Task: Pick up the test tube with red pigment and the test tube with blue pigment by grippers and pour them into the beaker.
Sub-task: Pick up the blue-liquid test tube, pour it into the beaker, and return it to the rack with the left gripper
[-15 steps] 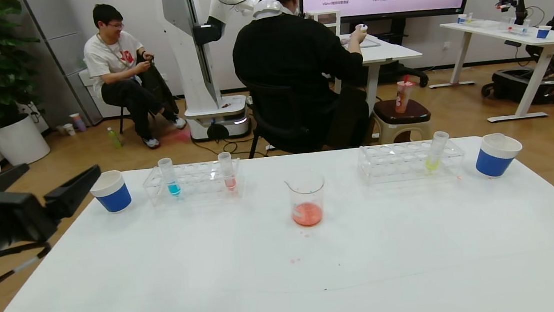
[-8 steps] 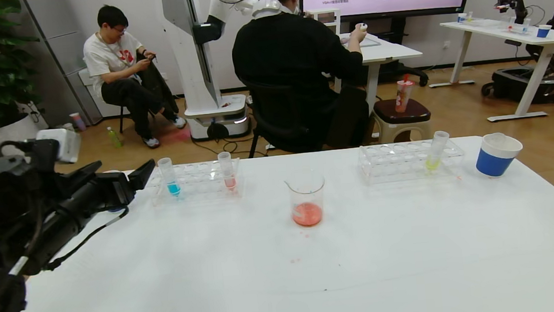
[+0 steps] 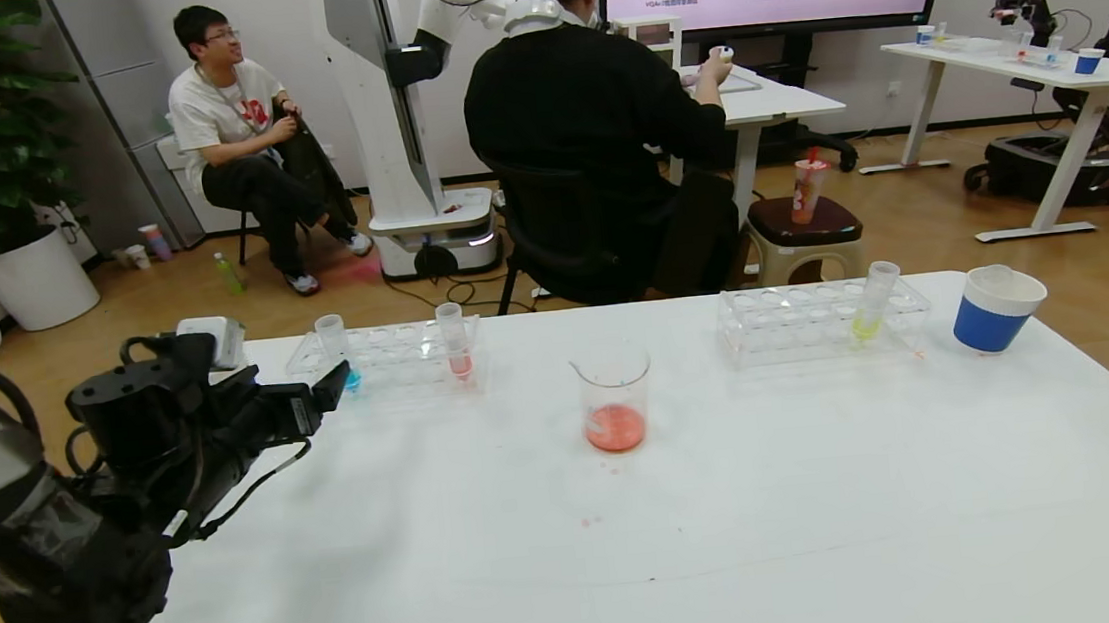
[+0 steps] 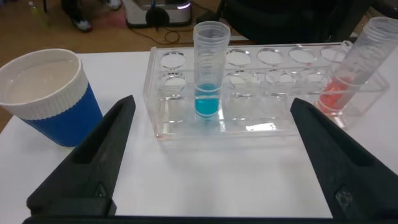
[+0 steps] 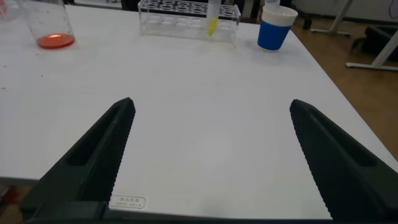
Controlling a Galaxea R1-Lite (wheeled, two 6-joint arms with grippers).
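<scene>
The test tube's opening should stay free to pour into the beaker [image 3: 614, 395], so the robot's left gripper should next grab the blue-pigment test tube by its upper body [image 3: 335, 342].
The test tube with blue pigment [image 3: 334, 349] stands at the left end of the left clear rack [image 3: 388, 361]. It is centred ahead of the jaws in the left wrist view [image 4: 207, 84]. The test tube with red pigment [image 3: 455, 345] leans in the same rack further right and also shows in the left wrist view [image 4: 348, 71]. The beaker [image 3: 614, 395] stands mid-table with some orange-red liquid in it. My left gripper [image 3: 326, 392] is open and empty, just short of the rack in front of the blue tube. My right gripper [image 5: 211, 155] is open and empty, held back short of the table's near edge and above its height.
A second clear rack [image 3: 821, 320] at the back right holds a yellow-green tube [image 3: 872, 306]. A blue-and-white paper cup [image 3: 994, 308] stands at the far right; another [image 4: 46, 96] stands left of the left rack. Red droplets [image 3: 590, 521] spot the table before the beaker.
My left arm has swung in from the table's left edge toward the rack. It now hides the left paper cup in the head view. Its open gripper has come close to the blue tube.
</scene>
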